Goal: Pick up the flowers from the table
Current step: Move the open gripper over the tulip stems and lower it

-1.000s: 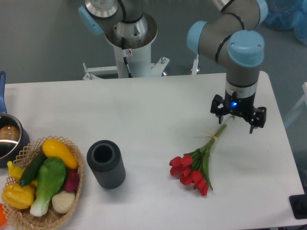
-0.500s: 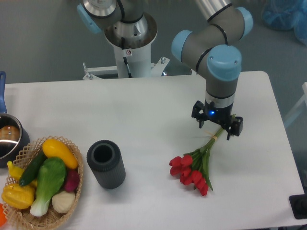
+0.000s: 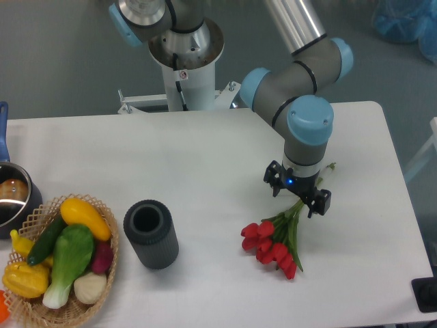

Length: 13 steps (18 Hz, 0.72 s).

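My gripper grabs the red tulips (image 3: 270, 249) by their green stems next, to pick up the flowers.
The flowers (image 3: 276, 240), a small bunch of red tulips with green stems, lie on the white table (image 3: 205, 164) right of centre, blooms toward the front. The stem ends point up and to the right. My gripper (image 3: 298, 197) hangs straight over the middle of the stems, covering the pale band. Its two dark fingers stand apart on either side of the stems, open and holding nothing. How high it is above the table I cannot tell.
A dark grey ribbed cylinder (image 3: 150, 234) stands left of the flowers. A wicker basket (image 3: 61, 263) of vegetables sits at the front left, with a metal pot (image 3: 12, 198) behind it. The arm's base (image 3: 183, 55) stands behind the table's far edge.
My gripper has moved left and toward the front, from over the stem ends to over the middle of the stems. The flowers have not moved.
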Tool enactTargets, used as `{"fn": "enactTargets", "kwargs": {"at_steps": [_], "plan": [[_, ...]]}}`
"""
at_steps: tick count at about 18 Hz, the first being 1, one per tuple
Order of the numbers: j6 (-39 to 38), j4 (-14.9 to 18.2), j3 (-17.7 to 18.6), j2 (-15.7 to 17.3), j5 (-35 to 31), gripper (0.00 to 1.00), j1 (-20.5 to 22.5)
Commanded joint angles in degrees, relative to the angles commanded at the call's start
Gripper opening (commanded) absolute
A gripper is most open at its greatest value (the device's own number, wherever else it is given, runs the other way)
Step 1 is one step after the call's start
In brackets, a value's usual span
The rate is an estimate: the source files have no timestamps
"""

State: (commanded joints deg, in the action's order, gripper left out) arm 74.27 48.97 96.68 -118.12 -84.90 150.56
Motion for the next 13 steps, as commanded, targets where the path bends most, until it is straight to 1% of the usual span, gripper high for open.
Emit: {"fn": "enactTargets", "kwargs": {"at_steps": [2,6,7,9,10,12,13], "plan": [[-0.26,-3.16,-0.26,-1.59,0.0,1.0,-0.26],[-0.26,-3.53,-1.23,-3.35,0.0,1.0,-0.35],[-0.18,-3.61,-1.32,-3.7,0.0,0.97,-0.44],[-0.09,-3.7,-1.41,-4.14,0.0,0.77,-0.79],[-0.09,-3.7,-1.41,-4.14,0.0,0.59,-0.79],[-0.09,-3.7,-1.67,-3.79,-0.09,0.2,-0.79],[-0.17,-3.61,-1.76,-3.53,-0.09,0.07,-0.79]]}}
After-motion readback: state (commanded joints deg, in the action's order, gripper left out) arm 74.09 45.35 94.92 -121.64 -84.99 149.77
